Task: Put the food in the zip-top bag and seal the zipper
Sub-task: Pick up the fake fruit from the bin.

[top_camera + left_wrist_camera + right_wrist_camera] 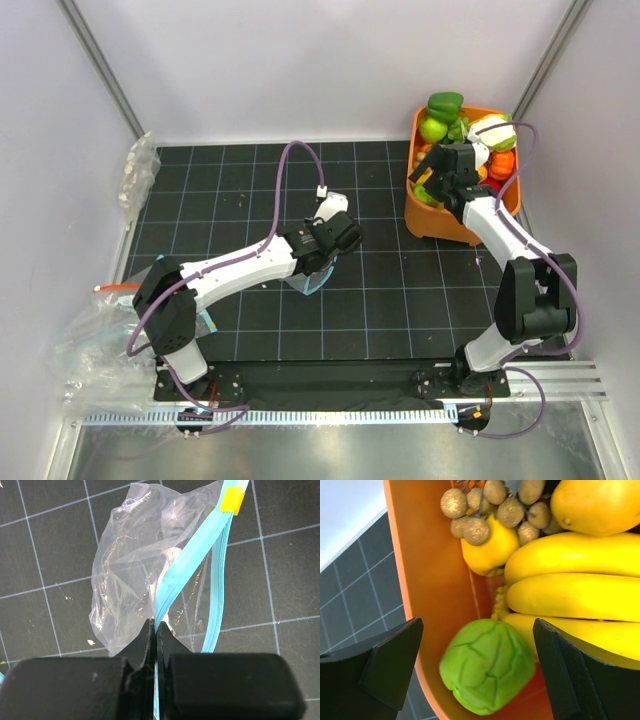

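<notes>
I need to close my right gripper on the lime-green fruit now. Both its fingers reach down between the bin side (438,597) and bananas, alongside the lime-green fruit's middle (487,667).
The zip-top bag (131,565) is clear and crumpled, lying on the black grid mat, and it also shows in the top view (312,280). Its teal-blue zipper (192,560) carries a yellow slider (232,500) at the far end. My left gripper (155,630) is shut on one lip of the zipper, near the mat's middle (322,262). My right gripper (478,630) is open inside the orange bin (435,580), its fingers on either side of the round lime-green cabbage (487,672) without touching it. An oval orange-yellow fruit (600,505) lies further in.
The orange bin (432,225) at the back right also holds bananas (580,580), a longan cluster (490,505), a green pepper (445,103) and a cauliflower (495,131). Other clear bags lie off the mat's left edge (95,335) and at the back left (136,172).
</notes>
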Available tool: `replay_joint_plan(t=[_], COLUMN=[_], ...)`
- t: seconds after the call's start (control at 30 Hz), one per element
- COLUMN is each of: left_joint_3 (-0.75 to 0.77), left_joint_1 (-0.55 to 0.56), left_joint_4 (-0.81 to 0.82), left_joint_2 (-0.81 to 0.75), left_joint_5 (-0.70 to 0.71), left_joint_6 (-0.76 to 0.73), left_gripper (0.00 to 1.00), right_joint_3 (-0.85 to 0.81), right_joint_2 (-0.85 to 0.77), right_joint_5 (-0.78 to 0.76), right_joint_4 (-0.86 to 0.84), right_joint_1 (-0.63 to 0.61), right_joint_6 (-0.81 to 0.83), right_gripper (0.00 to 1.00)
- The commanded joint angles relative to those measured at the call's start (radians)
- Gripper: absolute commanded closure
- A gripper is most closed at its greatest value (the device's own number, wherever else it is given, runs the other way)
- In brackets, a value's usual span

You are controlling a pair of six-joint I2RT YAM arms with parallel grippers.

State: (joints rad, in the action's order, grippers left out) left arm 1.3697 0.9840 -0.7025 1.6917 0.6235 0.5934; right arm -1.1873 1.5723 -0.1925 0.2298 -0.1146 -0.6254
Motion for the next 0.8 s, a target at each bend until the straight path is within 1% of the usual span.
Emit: replay_joint_plan(t=[0.0, 0.03, 0.13, 0.17, 0.2, 0.23, 0.27, 0.5, 0.53, 0.63, 0.77], left_joint_3=[-0.003, -0.003, -0.003, -0.003, -0.004, -0.004, -0.003, -0.004, -0.004, -0.004, -0.011], left_joint_1=[-0.002, -0.002, -0.002, -0.002, -0.002, -0.002, -0.002, -0.002, -0.002, -0.004, -0.027], left_joint_4=[0.028, 0.026, 0.026, 0.026, 0.028, 0.028, 0.026, 0.026, 0.026, 0.031, 0.038], left_joint_2=[-0.049, -0.049, -0.049, -0.049, -0.049, -0.049, -0.049, -0.05, -0.052, -0.053, -0.058], left_joint_5=[0.008, 0.01, 0.012, 0.012, 0.012, 0.012, 0.013, 0.012, 0.001, -0.008, -0.071], left_joint_6=[0.005, 0.005, 0.005, 0.003, 0.005, 0.003, 0.003, 0.005, 0.005, 0.005, 0.006], left_gripper=[1.0, 1.0, 1.0, 1.0, 1.0, 0.99, 1.0, 1.0, 1.0, 1.0, 1.0], right_joint_3=[0.028, 0.037, 0.086, 0.094, 0.101, 0.103, 0.103, 0.11, 0.126, 0.17, 0.227], right_joint_2=[0.029, 0.025, -0.033, -0.075, -0.095, -0.112, -0.136, -0.311, -0.328, -0.386, -0.426], right_joint_5=[0.071, 0.07, 0.076, 0.079, 0.08, 0.08, 0.077, 0.045, 0.047, 0.086, 0.221], right_joint_4=[-0.017, -0.033, -0.087, -0.095, -0.099, -0.095, -0.09, -0.064, -0.098, -0.139, -0.164], right_joint_1=[0.003, 0.006, 0.013, 0.013, 0.013, 0.015, 0.013, 0.013, 0.015, 0.013, 0.01], right_joint_6=[-0.048, -0.054, -0.068, -0.069, -0.074, -0.077, -0.079, -0.074, -0.07, -0.069, -0.062], right_gripper=[0.0, 0.02, 0.19, 0.25, 0.33, 0.35, 0.39, 0.42, 0.42, 0.45, 0.5])
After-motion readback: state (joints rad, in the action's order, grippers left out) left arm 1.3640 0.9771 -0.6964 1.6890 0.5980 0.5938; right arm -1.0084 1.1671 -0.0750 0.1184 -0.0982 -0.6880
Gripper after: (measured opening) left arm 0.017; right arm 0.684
